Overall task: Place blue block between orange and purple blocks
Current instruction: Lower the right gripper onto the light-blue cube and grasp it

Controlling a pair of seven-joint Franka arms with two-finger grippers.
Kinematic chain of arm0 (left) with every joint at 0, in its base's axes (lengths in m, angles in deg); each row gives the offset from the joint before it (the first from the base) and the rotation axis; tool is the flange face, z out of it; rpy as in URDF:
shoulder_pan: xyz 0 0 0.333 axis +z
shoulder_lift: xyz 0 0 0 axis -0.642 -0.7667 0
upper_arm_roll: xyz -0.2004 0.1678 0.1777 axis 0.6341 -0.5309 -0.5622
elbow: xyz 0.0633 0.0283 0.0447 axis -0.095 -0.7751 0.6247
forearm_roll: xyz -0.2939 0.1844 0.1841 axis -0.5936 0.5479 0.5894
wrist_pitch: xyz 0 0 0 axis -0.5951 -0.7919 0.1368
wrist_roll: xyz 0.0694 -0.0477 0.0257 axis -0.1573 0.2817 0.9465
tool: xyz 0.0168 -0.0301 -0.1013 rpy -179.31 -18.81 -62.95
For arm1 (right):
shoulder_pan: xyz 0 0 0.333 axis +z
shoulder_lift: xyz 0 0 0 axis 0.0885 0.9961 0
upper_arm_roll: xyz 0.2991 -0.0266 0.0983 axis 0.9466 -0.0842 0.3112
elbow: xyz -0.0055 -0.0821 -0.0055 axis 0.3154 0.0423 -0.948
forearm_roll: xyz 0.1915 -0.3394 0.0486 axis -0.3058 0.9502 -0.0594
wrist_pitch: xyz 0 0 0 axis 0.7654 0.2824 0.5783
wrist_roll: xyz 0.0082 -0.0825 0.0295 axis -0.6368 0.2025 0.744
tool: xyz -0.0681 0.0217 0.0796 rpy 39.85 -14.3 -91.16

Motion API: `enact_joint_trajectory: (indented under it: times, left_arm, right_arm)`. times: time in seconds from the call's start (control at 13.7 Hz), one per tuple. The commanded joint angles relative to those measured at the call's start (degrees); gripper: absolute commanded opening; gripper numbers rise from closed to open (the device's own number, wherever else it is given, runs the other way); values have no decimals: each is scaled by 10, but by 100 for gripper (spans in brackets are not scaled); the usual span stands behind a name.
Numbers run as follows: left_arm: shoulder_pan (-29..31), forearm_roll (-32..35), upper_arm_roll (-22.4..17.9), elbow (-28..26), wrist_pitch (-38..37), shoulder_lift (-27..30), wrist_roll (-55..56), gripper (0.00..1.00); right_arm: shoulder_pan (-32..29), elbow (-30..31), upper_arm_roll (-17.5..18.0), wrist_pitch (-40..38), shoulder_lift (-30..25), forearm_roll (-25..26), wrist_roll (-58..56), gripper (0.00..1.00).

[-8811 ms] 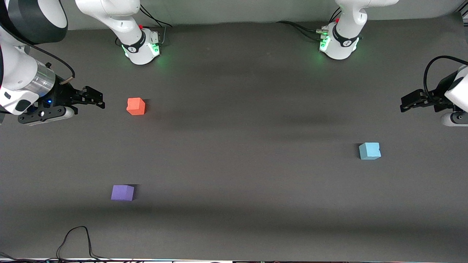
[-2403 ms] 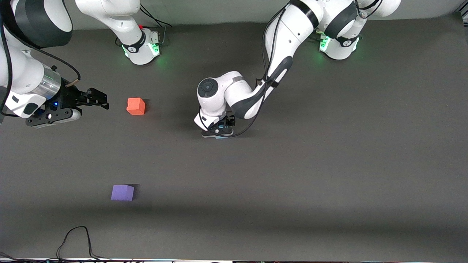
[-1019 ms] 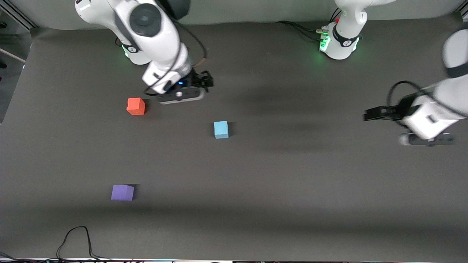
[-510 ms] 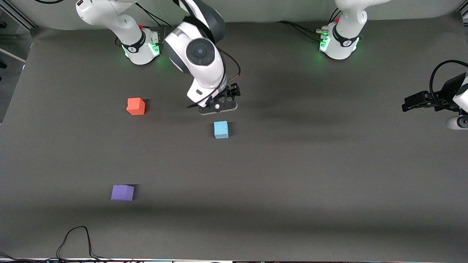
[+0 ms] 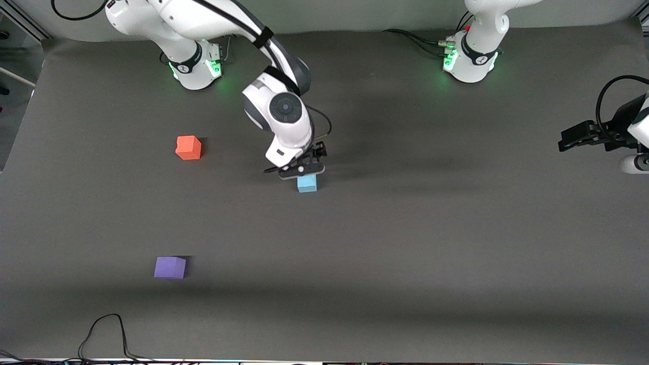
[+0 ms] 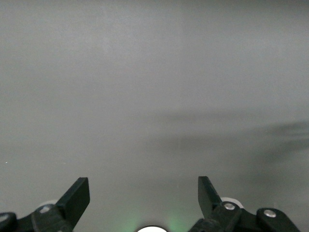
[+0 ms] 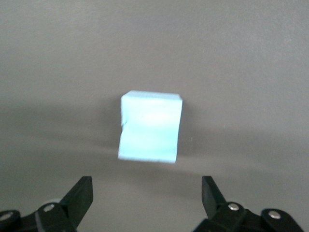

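Note:
I should next use my right gripper to grab the blue block by two opposite sides, so that I can place the blue block [image 5: 307, 183] between the orange and purple blocks.
The blue block [image 5: 307, 183] sits on the dark mat near the table's middle. It also shows in the right wrist view [image 7: 150, 126], ahead of the open fingers and not between them. My right gripper [image 5: 310, 163] hangs open and empty just over the blue block's edge farther from the front camera [image 7: 145, 194]. The orange block [image 5: 188, 147] and the purple block [image 5: 170, 267] lie toward the right arm's end, the purple one nearer the front camera, with bare mat between them. My left gripper [image 5: 564, 143] waits open and empty at the left arm's end [image 6: 143, 194].
The two arm bases [image 5: 195, 66] [image 5: 469, 61] stand at the table's edge farthest from the front camera. A black cable [image 5: 106, 329] loops on the mat near the front edge, nearer the front camera than the purple block.
My right gripper has moved from the right arm's end to just over the blue block and lower. The orange and purple blocks have stayed put; the left gripper has moved the blue block nearer the table's middle and come back.

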Motion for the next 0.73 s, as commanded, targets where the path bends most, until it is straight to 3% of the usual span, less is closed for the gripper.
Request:
enact_joint_trajectory:
  times: [0.0, 0.07, 0.15, 0.51, 0.58, 0.66]
  left_arm:
    - [-71, 8, -65, -9, -2, 21, -6, 100]
    - [-104, 8, -102, -10, -2, 30, -6, 100]
    - [-115, 8, -115, -11, -3, 36, -6, 100]
    - [-117, 8, -112, -12, 2, 32, -1, 100]
    - [-117, 8, -113, -12, 2, 31, -1, 100]
    - [-116, 8, -113, -13, 3, 31, -5, 100]
  right_arm:
    - [4, -8, -6, 33, 22, 16, 14, 100]
    - [5, -9, -6, 40, 28, 15, 23, 100]
    - [5, -9, -6, 55, 35, 15, 29, 100]
    - [4, -10, -6, 112, 72, 14, 43, 100]
    - [4, -10, -7, 122, 79, 13, 44, 98]
    - [2, -10, -7, 131, 82, 13, 44, 87]
